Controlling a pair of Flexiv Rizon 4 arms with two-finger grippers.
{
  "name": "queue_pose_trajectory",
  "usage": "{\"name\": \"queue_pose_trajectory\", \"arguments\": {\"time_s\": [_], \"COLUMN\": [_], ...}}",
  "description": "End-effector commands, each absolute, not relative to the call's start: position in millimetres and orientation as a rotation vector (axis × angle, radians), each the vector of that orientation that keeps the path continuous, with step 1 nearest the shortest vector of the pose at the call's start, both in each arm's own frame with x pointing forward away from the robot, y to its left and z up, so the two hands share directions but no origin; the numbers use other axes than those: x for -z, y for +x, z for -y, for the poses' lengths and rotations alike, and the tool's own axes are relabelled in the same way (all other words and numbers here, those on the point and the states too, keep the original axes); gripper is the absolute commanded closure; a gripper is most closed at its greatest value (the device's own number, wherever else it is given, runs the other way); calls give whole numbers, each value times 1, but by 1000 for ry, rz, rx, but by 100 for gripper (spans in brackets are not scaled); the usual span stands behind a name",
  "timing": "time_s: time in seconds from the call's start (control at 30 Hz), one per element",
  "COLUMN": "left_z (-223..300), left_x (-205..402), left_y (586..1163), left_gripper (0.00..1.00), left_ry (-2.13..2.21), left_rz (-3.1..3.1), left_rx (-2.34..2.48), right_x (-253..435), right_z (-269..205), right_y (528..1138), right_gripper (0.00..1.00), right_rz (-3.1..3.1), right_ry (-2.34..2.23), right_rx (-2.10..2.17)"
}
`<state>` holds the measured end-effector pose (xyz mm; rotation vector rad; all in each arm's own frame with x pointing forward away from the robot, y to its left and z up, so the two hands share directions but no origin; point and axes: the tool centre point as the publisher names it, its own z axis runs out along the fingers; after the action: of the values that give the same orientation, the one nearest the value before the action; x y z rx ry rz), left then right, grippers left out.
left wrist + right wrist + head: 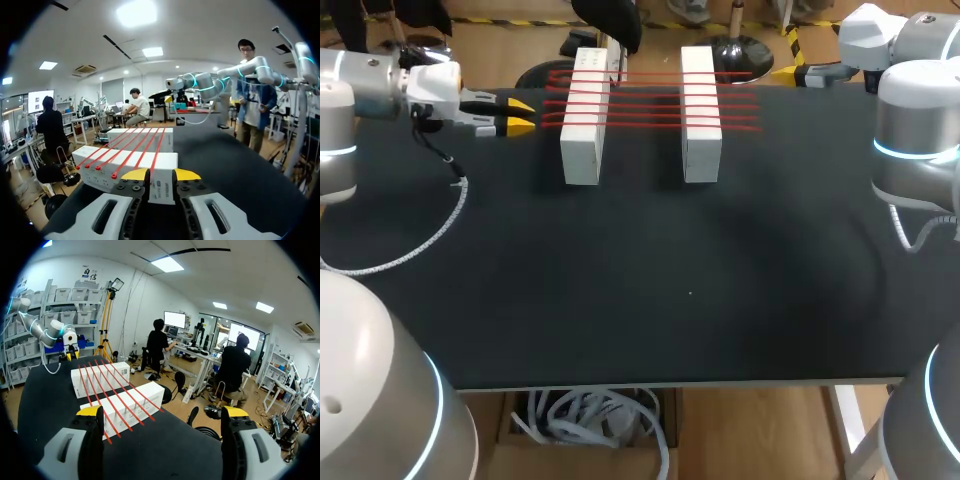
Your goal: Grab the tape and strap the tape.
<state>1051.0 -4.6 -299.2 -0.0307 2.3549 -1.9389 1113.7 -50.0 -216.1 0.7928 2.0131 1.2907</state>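
Observation:
I should strap the tape, so next I need to take hold of the nearest red tape's loose end (544, 125) overhanging the white block (582, 150) with my left gripper.
Several red tapes (650, 98) run side by side across two white blocks, the left block (582, 115) and the right block (700, 112), at the back of the table. My left gripper (525, 114) hovers just left of the left block, level with the tape ends. In the left wrist view my left gripper (161, 175) is open by a narrow gap with nothing gripped; the near block (125, 162) lies just ahead and the tape ends (114, 175) sit beside one fingertip. My right gripper (162, 412) is wide open and empty, at the table's far right (800, 72), with the blocks (125, 400) ahead.
The black table (670, 290) stretches bare from the blocks to its front edge. A white braided cable (440, 225) from my left arm loops over the table's left side. My right arm (915, 140) rises at the right edge.

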Motion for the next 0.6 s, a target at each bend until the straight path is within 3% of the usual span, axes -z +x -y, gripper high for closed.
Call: {"name": "queue_pose_trajectory", "arguments": {"time_s": [0.03, 0.33, 0.6], "left_z": [6, 11, 15], "left_x": [305, 308, 314], "left_y": [1059, 1064, 1068], "left_gripper": [79, 71, 74], "left_ry": [-13, -2, 7], "left_rz": [-2352, -2344, -2331], "left_rx": [1959, 1978, 1995], "right_x": [216, 216, 216], "right_z": [50, 50, 50], "right_y": [1114, 1114, 1114], "right_gripper": [0, 0, 0], "right_rz": [-2013, -2013, -2013], "right_ry": [793, 793, 793], "right_rx": [-1291, -1291, -1291]}}
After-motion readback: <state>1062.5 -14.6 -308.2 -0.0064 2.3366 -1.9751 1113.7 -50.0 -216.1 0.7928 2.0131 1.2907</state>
